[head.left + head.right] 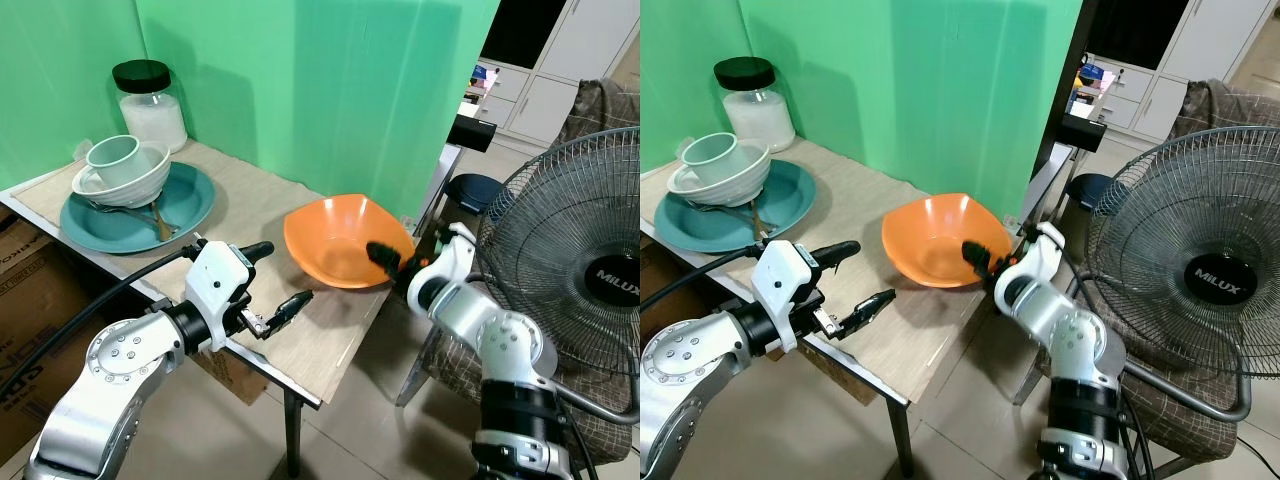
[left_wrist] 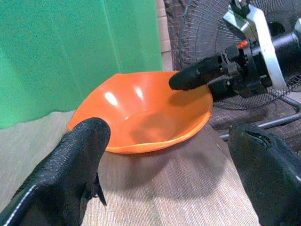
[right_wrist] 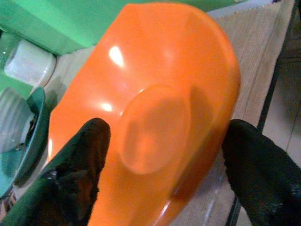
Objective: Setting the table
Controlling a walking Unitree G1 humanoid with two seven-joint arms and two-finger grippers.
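The orange bowl is much wider than my open fingers. My right gripper needs to pinch the bowl by its thin rim (image 1: 400,243) next.
An orange bowl (image 1: 335,240) sits near the right end of the wooden table (image 1: 250,195). My right gripper (image 1: 395,265) is open and straddles the bowl's right rim. One of its black fingers (image 2: 197,75) reaches over the rim into the bowl, and the other is outside it. My left gripper (image 1: 283,275) is open with nothing in it. It hovers over the table's front edge, pointing at the bowl, a short way to its left. A teal plate (image 1: 190,205) at the far left carries stacked white bowls (image 1: 125,180), a pale mug (image 1: 112,155) and utensils.
A glass jar (image 1: 150,105) with a black lid stands behind the plate against the green backdrop. A large floor fan (image 1: 580,260) and a cloth-covered chair (image 1: 600,120) stand close on the right. Cardboard boxes (image 1: 30,290) sit under the table's left side.
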